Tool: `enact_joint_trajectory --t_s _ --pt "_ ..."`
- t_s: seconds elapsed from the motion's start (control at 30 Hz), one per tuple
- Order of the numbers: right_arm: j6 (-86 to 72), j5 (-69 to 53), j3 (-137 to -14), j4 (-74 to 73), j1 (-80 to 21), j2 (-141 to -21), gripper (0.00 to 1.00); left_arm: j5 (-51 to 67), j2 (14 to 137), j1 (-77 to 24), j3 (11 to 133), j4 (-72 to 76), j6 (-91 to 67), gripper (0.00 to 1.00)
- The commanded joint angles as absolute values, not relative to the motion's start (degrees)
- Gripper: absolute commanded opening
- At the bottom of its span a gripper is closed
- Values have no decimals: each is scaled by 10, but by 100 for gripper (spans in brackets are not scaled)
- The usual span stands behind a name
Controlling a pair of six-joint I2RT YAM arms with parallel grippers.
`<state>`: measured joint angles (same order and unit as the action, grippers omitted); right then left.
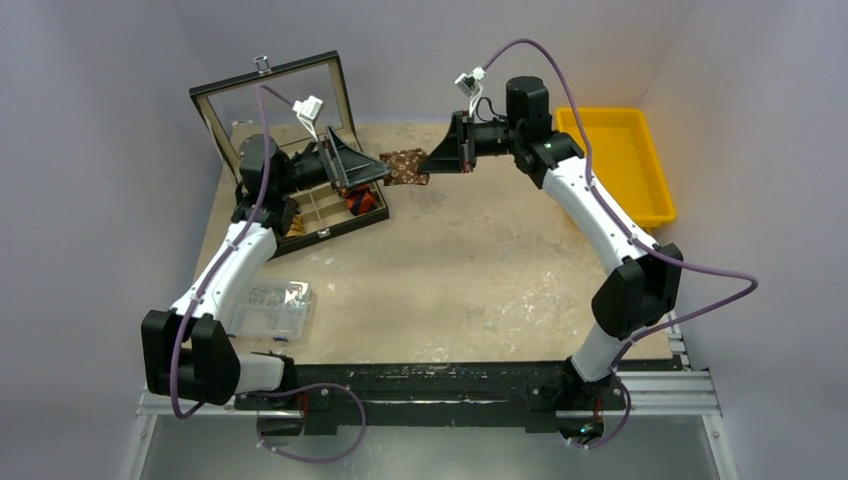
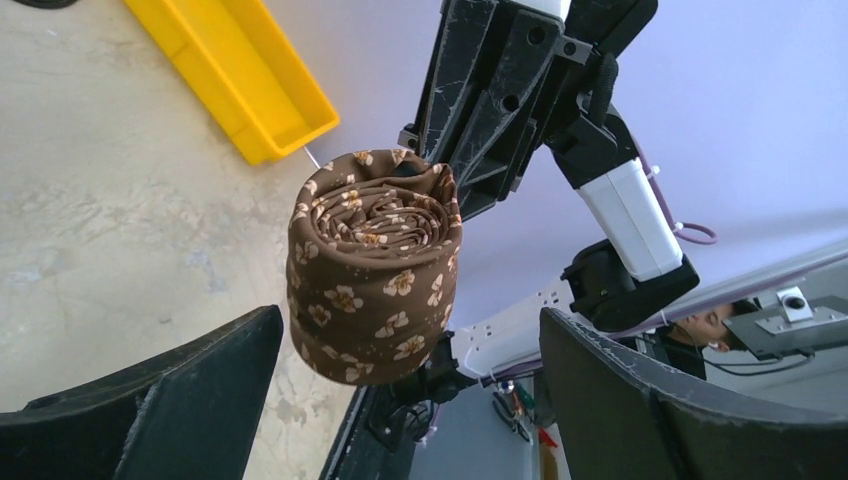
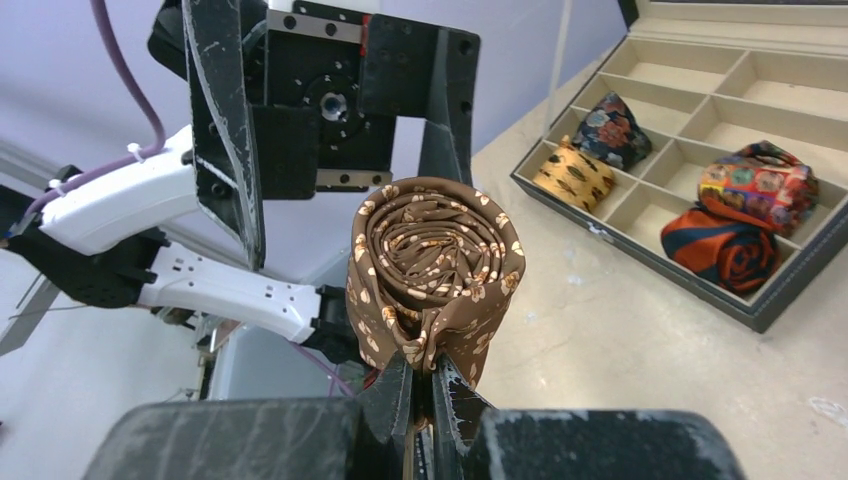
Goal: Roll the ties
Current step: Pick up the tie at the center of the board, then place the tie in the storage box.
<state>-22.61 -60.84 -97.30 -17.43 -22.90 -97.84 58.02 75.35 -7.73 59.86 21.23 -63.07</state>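
I will next grab the rolled brown tie across its outer sides with my left gripper, opposite my right gripper. Then I can set it coiled into a section of a box.
A brown tie with small cream flowers is rolled into a tight coil and held in the air between the two arms. My right gripper is shut on the coil's edge, and the coil stands above its fingers. My left gripper is open, its fingers wide apart on either side just short of the coil, not touching it. Other rolled ties lie in the box: a red-orange and black one, a multicoloured one, a yellow one and a dark blue one.
An open black box with beige compartments, lid up, stands at the back left. A yellow tray sits at the back right. A clear plastic case lies front left.
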Motion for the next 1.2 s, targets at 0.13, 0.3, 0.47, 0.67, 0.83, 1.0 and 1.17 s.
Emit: enact_joint_trajectory --t_s 0.13,0.3,0.47,0.67,0.83,1.0,1.17 --pt "-267 -630 -969 -117 -241 -936 0 559 745 -119 586 282 -675 100" --pt "-302 -635 -951 -83 -249 -930 0 538 747 -121 589 267 -674 99" --pt "-307 -635 -949 -81 -258 -931 0 537 752 -123 591 289 -686 88" --pt "-311 -632 -952 -78 -260 -939 0 542 755 -135 594 317 -699 79" --pt "-312 -630 -954 -78 -262 -943 0 545 756 -139 592 313 -702 78" --pt "-312 -628 -955 -78 -262 -942 0 548 757 -141 595 306 -700 69" --pt "-314 -628 -954 -78 -262 -944 0 554 755 -148 603 293 -682 59"
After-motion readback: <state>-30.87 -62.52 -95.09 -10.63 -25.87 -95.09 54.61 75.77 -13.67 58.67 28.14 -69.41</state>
